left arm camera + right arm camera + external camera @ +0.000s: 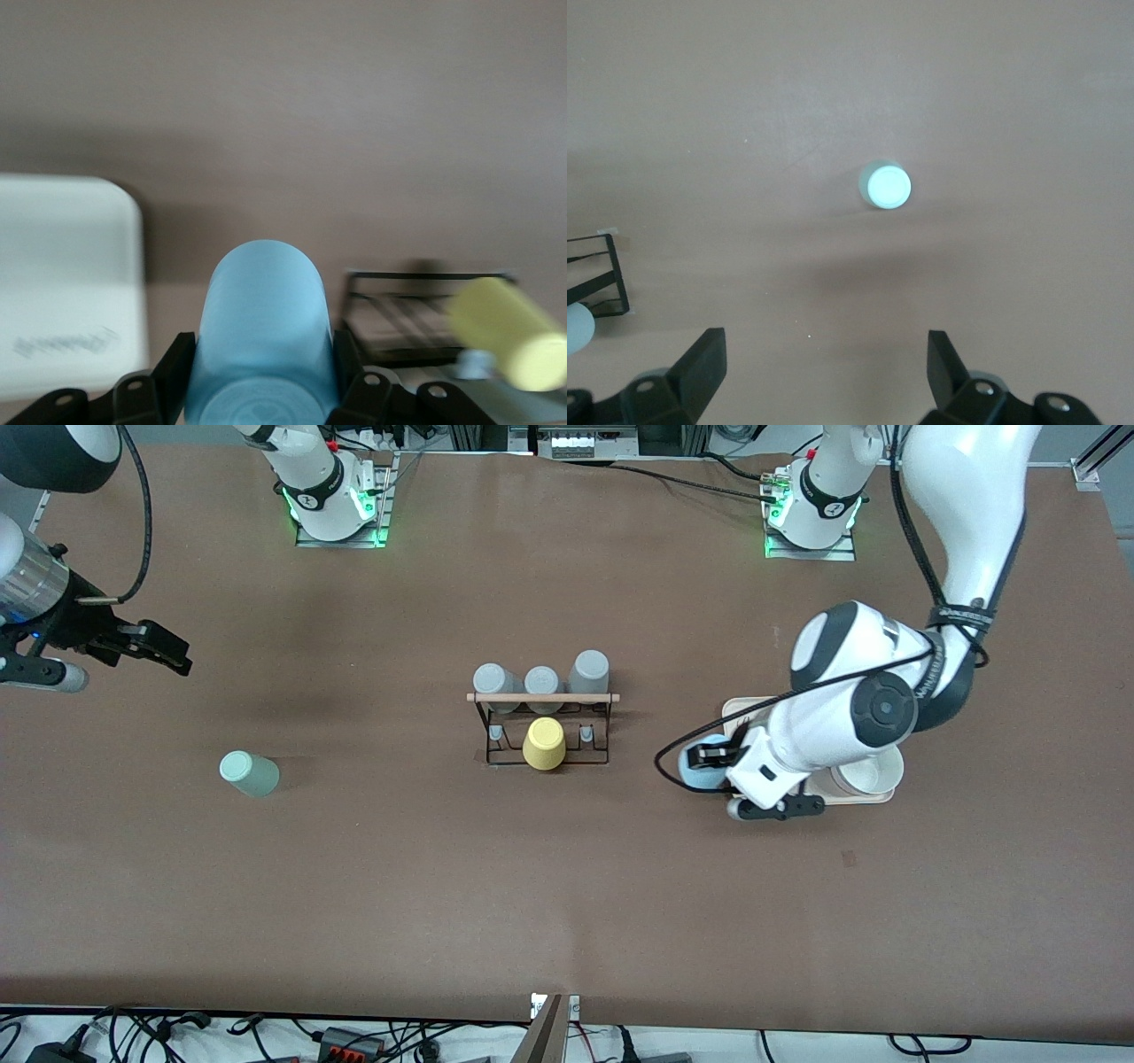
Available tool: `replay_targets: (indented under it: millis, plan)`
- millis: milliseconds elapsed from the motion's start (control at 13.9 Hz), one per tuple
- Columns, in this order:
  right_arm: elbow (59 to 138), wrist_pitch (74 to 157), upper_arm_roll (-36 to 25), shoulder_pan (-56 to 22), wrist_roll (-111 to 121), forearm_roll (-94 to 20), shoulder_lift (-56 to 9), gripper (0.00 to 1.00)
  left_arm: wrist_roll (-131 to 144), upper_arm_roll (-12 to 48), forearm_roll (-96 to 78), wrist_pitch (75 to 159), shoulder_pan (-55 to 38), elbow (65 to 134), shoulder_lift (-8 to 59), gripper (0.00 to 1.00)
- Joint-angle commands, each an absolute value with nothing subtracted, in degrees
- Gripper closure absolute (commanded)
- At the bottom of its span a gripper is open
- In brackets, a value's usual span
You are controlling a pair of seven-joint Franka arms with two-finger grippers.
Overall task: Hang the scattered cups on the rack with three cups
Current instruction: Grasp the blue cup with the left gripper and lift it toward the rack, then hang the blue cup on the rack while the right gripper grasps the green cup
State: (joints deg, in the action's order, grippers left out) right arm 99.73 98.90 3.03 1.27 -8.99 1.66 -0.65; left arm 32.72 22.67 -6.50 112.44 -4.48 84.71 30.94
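The pale mint green cup should go on the black wire rack, so my right gripper will next grab the cup by its closed base end (pixel 236 765) to hang it.
The black wire rack (pixel 542 726) with a wooden rod stands mid-table, with three grey cups (pixel 541 680) on its pegs farther from the front camera and a yellow cup (pixel 544 744) on a nearer peg. My left gripper (pixel 709 757) is shut on the light blue cup (pixel 260 341), beside the beige tray (pixel 735 710) toward the left arm's end. The pale mint green cup (pixel 248 772) stands on the table toward the right arm's end; it also shows in the right wrist view (pixel 885 186). My right gripper (pixel 164 648) is open and empty, up over the table above that cup.
A white bowl (pixel 866 775) sits on the beige tray under the left arm. The rack (pixel 416 319) and yellow cup (pixel 507 335) show in the left wrist view. A rack corner (pixel 598 279) shows in the right wrist view.
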Motion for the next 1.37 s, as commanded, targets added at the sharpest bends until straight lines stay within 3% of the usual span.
replay_targets:
  millis: [0,288,647,1007,1295]
  plan:
    - [99.7,99.4,3.0,1.7,-9.7,2.5,-5.3,0.0,44.2,22.2,-8.1,111.3,-9.5,78.8,33.2,0.99]
    - [99.7,106.2,2.5,2.4,-9.1,4.2,-14.2,0.0,55.9,21.8,-7.6,111.9,-16.0,72.6,37.7,0.99]
    - [101.9,117.4,2.5,4.7,-4.4,8.8,-23.1,0.0,56.4,21.1,-5.7,116.4,-18.8,72.6,39.7,0.99]
    - [111.0,131.6,2.5,7.6,-0.6,8.8,-24.3,0.0,56.3,21.0,-0.2,116.4,-19.9,73.3,40.3,0.99]
    - [112.4,132.8,2.9,7.8,-0.1,8.4,-24.5,0.0,55.6,21.0,1.1,116.2,-20.3,75.5,40.4,0.99]
